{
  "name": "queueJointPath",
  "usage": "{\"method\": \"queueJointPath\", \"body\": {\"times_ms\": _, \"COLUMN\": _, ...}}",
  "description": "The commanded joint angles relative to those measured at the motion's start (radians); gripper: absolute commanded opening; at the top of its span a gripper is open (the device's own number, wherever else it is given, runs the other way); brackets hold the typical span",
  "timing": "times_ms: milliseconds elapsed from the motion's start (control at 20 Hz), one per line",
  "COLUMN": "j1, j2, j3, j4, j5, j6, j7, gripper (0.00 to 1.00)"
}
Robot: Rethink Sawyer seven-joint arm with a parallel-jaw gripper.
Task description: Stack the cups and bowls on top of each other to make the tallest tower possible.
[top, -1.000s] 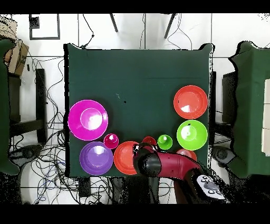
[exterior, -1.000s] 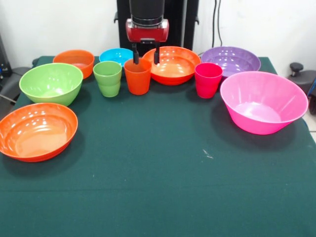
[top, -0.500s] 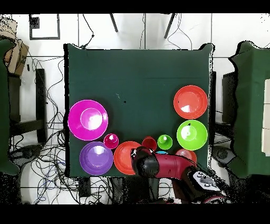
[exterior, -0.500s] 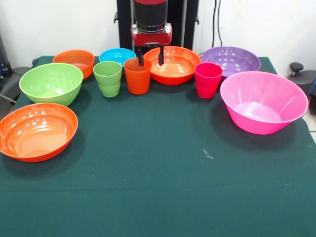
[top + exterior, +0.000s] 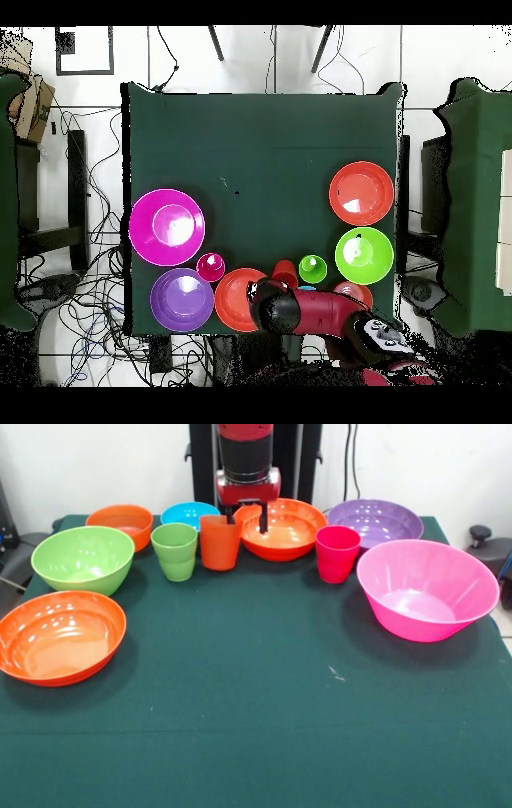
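My gripper is to grab the orange cup (image 5: 220, 542) by its rim (image 5: 220, 518) next, to start building the tallest tower.
My gripper (image 5: 246, 518) hangs open at the table's far side. One finger is at the far right rim of the orange cup (image 5: 220, 542); the other is over the wide orange bowl (image 5: 280, 529). The orange cup leans slightly. The light green cup (image 5: 174, 550) stands left of it and the magenta-red cup (image 5: 337, 553) to the right. Around them are the small orange bowl (image 5: 121, 522), the small blue bowl (image 5: 190, 514), the green bowl (image 5: 82, 558), a second wide orange bowl (image 5: 61, 636), the purple bowl (image 5: 374, 522) and the big pink bowl (image 5: 426, 589). Nothing is stacked.
In the overhead view the red arm (image 5: 320, 312) covers the gripper and part of the back row. The pink bowl (image 5: 167, 227) and purple bowl (image 5: 182, 299) lie at one side, the green bowl (image 5: 363, 255) and a wide orange bowl (image 5: 361, 192) at the other. Green cloth (image 5: 264, 728) covers the table.
The gripper has moved towards the robot's base and a little right in the front view. The orange cup has shifted back with it, towards the blue bowl.
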Motion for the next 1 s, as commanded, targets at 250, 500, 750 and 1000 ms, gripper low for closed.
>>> {"method": "queueJointPath", "body": {"times_ms": 250, "j1": 0.041, "j2": 0.051, "j3": 0.046, "j4": -0.144, "j5": -0.058, "j6": -0.134, "j7": 0.092, "gripper": 0.00}}
{"method": "queueJointPath", "body": {"times_ms": 500, "j1": 0.022, "j2": 0.021, "j3": 0.076, "j4": -0.113, "j5": -0.040, "j6": -0.114, "j7": 0.098, "gripper": 0.00}}
{"method": "queueJointPath", "body": {"times_ms": 750, "j1": 0.013, "j2": -0.007, "j3": 0.090, "j4": -0.088, "j5": -0.024, "j6": -0.089, "j7": 0.104, "gripper": 0.00}}
{"method": "queueJointPath", "body": {"times_ms": 1000, "j1": 0.016, "j2": -0.076, "j3": 0.104, "j4": -0.064, "j5": -0.001, "j6": -0.022, "j7": 0.098, "gripper": 0.00}}
